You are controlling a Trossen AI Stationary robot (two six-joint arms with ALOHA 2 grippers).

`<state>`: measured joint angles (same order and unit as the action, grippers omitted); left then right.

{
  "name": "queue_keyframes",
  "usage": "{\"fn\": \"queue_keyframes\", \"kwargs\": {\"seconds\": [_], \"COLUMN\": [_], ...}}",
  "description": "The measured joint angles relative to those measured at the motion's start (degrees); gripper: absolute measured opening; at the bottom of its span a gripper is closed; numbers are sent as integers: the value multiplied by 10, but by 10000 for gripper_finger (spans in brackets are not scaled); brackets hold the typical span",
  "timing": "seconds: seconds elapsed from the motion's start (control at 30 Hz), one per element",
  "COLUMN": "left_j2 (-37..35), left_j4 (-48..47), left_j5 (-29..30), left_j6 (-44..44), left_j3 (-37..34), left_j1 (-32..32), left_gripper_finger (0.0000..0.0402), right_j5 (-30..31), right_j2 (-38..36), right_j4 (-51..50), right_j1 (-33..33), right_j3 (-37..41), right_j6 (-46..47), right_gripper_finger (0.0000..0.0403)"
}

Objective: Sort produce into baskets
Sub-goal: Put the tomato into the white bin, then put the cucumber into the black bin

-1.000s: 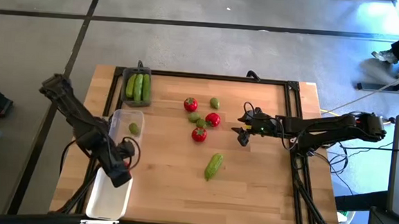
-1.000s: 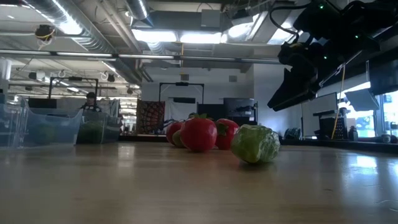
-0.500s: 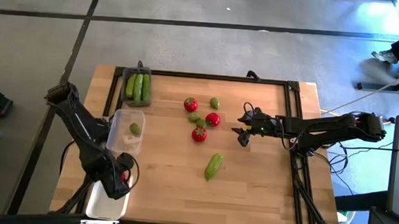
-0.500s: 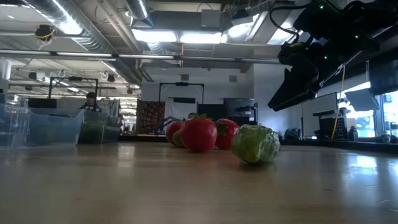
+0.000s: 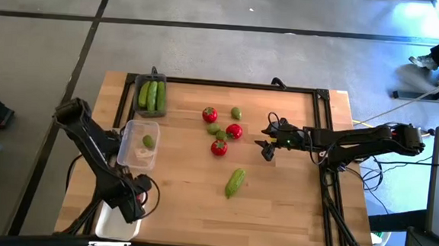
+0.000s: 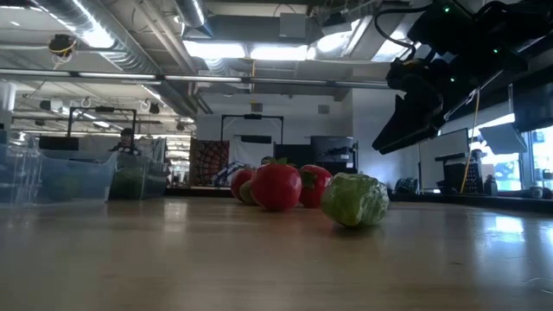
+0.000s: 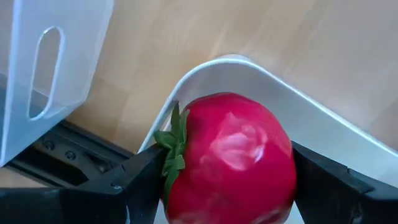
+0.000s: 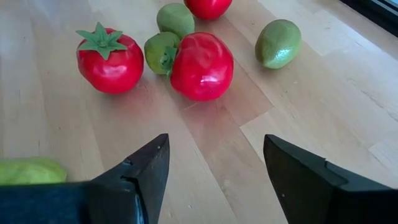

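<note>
The red tomato is inside the white tray's rim and would stay there, so the left gripper needs to open.
My left gripper is shut on a red tomato over the near-left white tray; the tray's rounded corner shows behind the tomato. My right gripper hangs open and empty to the right of the loose produce. Three tomatoes and three green fruits lie mid-table, a cucumber nearer. Cucumbers lie in the dark grey tray. A green fruit lies in the clear tray. My left gripper pinches the tomato's two opposite sides between its two fingers, its green top turned sideways toward one finger. The fingers point down from above. The tomato is over the white tray's corner; whether it touches the tray floor I cannot tell.
A black frame runs along the table's far and right edges. The clear tray's wall stands close beside the white tray. Bare wood lies between the cucumber and the table's near edge. The right wrist view shows tomatoes and green fruits just ahead.
My left gripper has moved down over the white tray. My right arm and the loose produce have kept still.
</note>
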<state>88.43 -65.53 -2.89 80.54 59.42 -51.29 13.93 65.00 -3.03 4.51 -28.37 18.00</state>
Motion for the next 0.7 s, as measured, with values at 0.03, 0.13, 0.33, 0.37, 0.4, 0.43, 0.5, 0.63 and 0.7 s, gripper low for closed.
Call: {"fn": "queue_keyframes", "kwargs": {"seconds": [0.03, 0.13, 0.33, 0.37, 0.4, 0.43, 0.5, 0.63, 0.7], "left_j2": [2, 3, 2, 2, 2, 2, 2, 2, 2], "left_j4": [-2, -4, -7, -9, -11, -14, -15, -14, -14], "left_j5": [0, 0, 0, 0, -2, -5, -8, -9, -10], "left_j6": [4, -1, -1, -1, -1, -2, -5, -6, -11], "left_j3": [0, 0, 0, 0, 0, 0, 0, 0, 0], "left_j1": [0, 3, 4, 4, 4, 4, 4, 4, 4], "left_gripper_finger": [286, 286, 309, 318, 326, 336, 354, 383, 389], "right_j5": [-1, -26, -36, -36, -36, -36, -35, -35, -35], "right_j2": [0, 0, 0, 0, 0, 0, 0, 0, 0], "right_j4": [0, 2, 3, 3, 3, 4, 4, 4, 4], "right_j1": [0, 0, 0, 0, 0, 0, 0, 0, 0], "right_j3": [0, 0, 0, 0, 0, 0, 0, 0, 0], "right_j6": [1, 2, 2, 2, 2, 2, 1, 1, 1], "right_gripper_finger": [241, 241, 241, 241, 241, 241, 241, 241, 241]}}
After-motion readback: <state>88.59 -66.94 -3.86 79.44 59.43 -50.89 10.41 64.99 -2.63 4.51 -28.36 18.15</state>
